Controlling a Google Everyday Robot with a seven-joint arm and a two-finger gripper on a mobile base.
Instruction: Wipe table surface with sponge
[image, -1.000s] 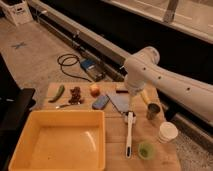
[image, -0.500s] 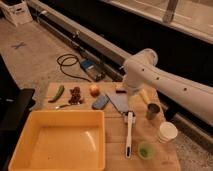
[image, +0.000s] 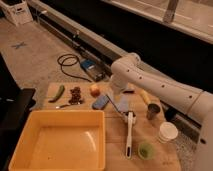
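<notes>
The sponge will wipe the table surface, so I will next grab it with my gripper by its blue-grey block body (image: 100, 102).
The sponge (image: 100, 103), a small blue-grey block, lies flat on the light wooden table surface (image: 115, 150), just in front of an orange-red fruit. My gripper (image: 113, 98) hangs from the white arm (image: 150, 82), which reaches in from the right. It sits low over the table, right beside the sponge and between it and a flat grey-blue sheet (image: 122, 105). The gripper is open and holds nothing; the wrist covers most of it.
A big yellow tub (image: 60, 142) fills the table's front left. A green pepper (image: 57, 92), a dark cluster (image: 76, 94), a fruit (image: 94, 90), a yellow item (image: 145, 96), a metal cup (image: 153, 111), a white cup (image: 167, 132), a green cup (image: 145, 150) and a white brush (image: 129, 132) lie around.
The arm's wrist has eased slightly to the left, closer to the sponge. The sponge and the other items have not moved.
</notes>
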